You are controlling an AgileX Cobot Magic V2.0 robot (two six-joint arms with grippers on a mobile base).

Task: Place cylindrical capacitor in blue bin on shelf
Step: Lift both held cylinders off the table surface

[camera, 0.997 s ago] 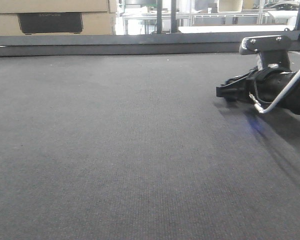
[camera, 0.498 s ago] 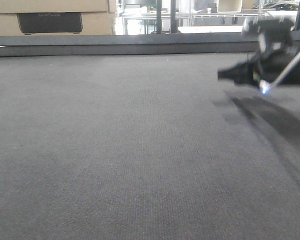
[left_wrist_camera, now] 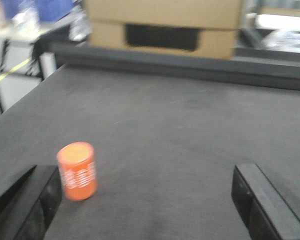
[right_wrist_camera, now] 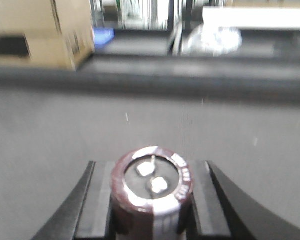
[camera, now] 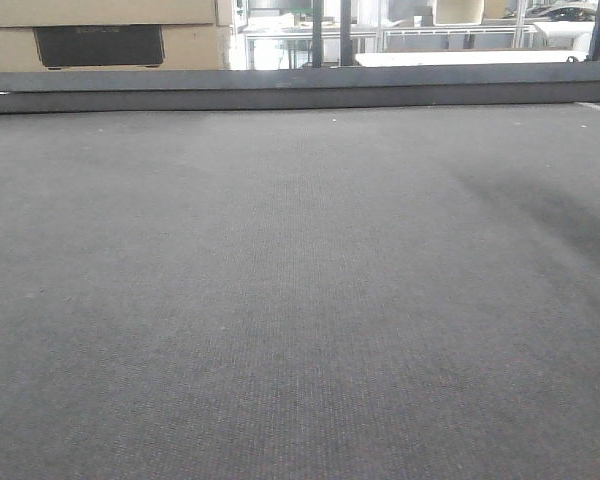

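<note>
The orange cylinder should go to the blue bin, so my left gripper will grab it by its upright body [left_wrist_camera: 77,174] next.
In the right wrist view my right gripper [right_wrist_camera: 152,200] is shut on the cylindrical capacitor [right_wrist_camera: 152,192], a maroon cylinder with a grey stripe and two silvery terminals on top, held upright above the dark grey table mat [right_wrist_camera: 65,130]. In the left wrist view my left gripper [left_wrist_camera: 145,200] is open and empty, low over the mat, its fingers [left_wrist_camera: 260,205] far apart. An orange cylinder [left_wrist_camera: 78,171] stands just inside the left finger. A blue bin [right_wrist_camera: 104,36] shows blurred far back. Neither gripper shows in the front view. The shelf is out of view.
A cardboard box [left_wrist_camera: 162,25] with a dark handle slot stands beyond the table's raised far edge [camera: 300,88]; it also shows in the front view [camera: 100,35]. The mat's left edge [left_wrist_camera: 20,107] drops off near a pale cart. Metal frames and tables stand behind.
The right arm has risen from the mat at the right of the front view and left that view; only its shadow remains.
</note>
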